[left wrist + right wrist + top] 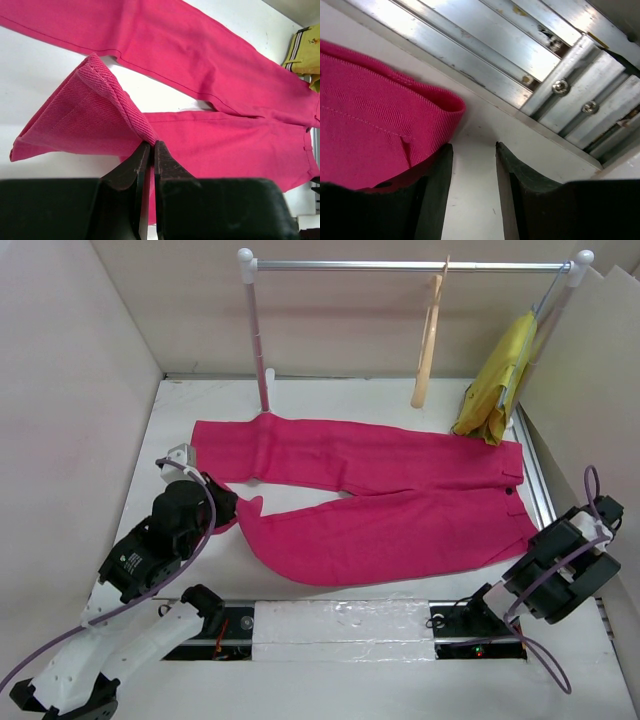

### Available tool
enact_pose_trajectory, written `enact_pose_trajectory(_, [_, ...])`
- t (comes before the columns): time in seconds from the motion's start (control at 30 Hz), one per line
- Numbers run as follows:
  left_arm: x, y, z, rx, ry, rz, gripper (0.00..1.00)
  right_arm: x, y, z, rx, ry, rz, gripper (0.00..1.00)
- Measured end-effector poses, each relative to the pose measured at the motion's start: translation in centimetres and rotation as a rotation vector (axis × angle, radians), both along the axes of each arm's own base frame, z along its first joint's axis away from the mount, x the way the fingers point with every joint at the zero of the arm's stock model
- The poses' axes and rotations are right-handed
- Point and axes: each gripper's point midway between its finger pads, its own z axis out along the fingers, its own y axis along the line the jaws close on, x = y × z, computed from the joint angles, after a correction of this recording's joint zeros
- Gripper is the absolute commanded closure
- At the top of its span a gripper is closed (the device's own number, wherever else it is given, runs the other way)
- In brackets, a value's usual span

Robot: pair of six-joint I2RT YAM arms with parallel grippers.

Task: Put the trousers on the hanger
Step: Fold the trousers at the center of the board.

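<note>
My right gripper grabs the trousers [380,495] by the near waistband corner [529,539] next, to fold the near leg over the far leg.
The magenta-pink trousers [380,495] lie flat across the table, legs to the left, waist to the right. My left gripper [222,508] is shut on the hem of the near leg [107,112] and lifts it into a fold. My right gripper [473,150] is open and empty, just off the waistband corner [395,125] at the trousers' right end. The tan wooden hanger [430,335] hangs from the rail [410,266] at the back.
A mustard-yellow garment [497,380] hangs at the rail's right end. The rail's left post [256,335] stands behind the trousers. An aluminium frame rail [520,65] runs along the table's right edge. White walls close in both sides.
</note>
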Motion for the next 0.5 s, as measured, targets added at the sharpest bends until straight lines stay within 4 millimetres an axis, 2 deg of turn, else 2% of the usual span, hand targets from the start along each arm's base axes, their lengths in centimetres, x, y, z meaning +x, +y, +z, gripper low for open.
enact_pose_trajectory(0.07, [0.0,0.1,0.0,0.006,-0.001,0.005,1.0,0.5,0.2,-0.2,0.005,-0.03,0.013,0.56])
enact_pose_trajectory(0.13, [0.0,0.3,-0.1,0.013,0.001,0.013,1.0,0.9,0.4,-0.2,0.008,-0.054,0.031,0.67])
enact_pose_trajectory(0.2, [0.0,0.4,-0.1,0.016,0.001,0.017,1.0,1.3,0.5,-0.2,0.012,-0.081,0.047,0.68])
enact_pose_trajectory(0.3, [0.0,0.6,-0.2,0.024,0.003,0.026,1.0,1.4,1.1,0.3,0.001,-0.112,0.057,0.68])
enact_pose_trajectory(0.5, [0.2,1.1,-0.2,0.035,-0.004,0.048,1.0,1.7,0.8,3.5,-0.114,-0.202,0.055,0.54])
